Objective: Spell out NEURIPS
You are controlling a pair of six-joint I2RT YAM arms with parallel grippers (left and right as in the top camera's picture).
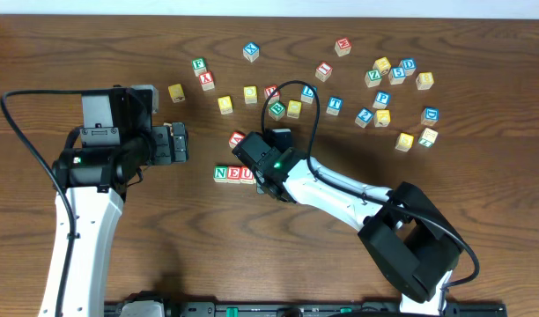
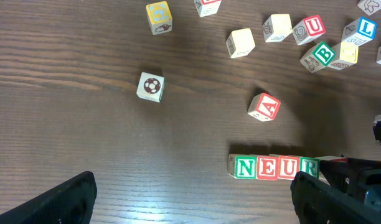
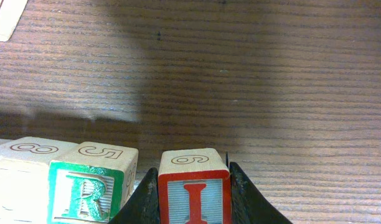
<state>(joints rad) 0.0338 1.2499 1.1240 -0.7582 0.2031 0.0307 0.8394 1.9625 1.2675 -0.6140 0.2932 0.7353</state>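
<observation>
My right gripper is ready to let go of the I cube, because the top of the I cube is level with the top of the green R cube on the tabletop.
A row of cubes reading green N (image 2: 246, 168), red E (image 2: 267, 168), red U (image 2: 288, 168) and green R (image 2: 309, 167) lies on the table. My right gripper (image 3: 193, 202) is shut on the red I cube (image 3: 193, 186), holding it just right of the R cube (image 3: 84, 186) with a small gap between them. From overhead, the right gripper (image 1: 257, 170) covers the row's right end (image 1: 230, 173). My left gripper (image 1: 177, 143) hangs open and empty, up and left of the row. A blue P cube (image 1: 382, 99) sits among the loose cubes at the back right.
Loose letter cubes are scattered across the back of the table (image 1: 384, 88). A red A cube (image 2: 264, 107) lies just behind the row. A ball-picture cube (image 2: 150, 86) sits further left. Another red U (image 2: 313, 27), a green B (image 2: 323, 54) and a blue L (image 2: 365, 28) cluster behind.
</observation>
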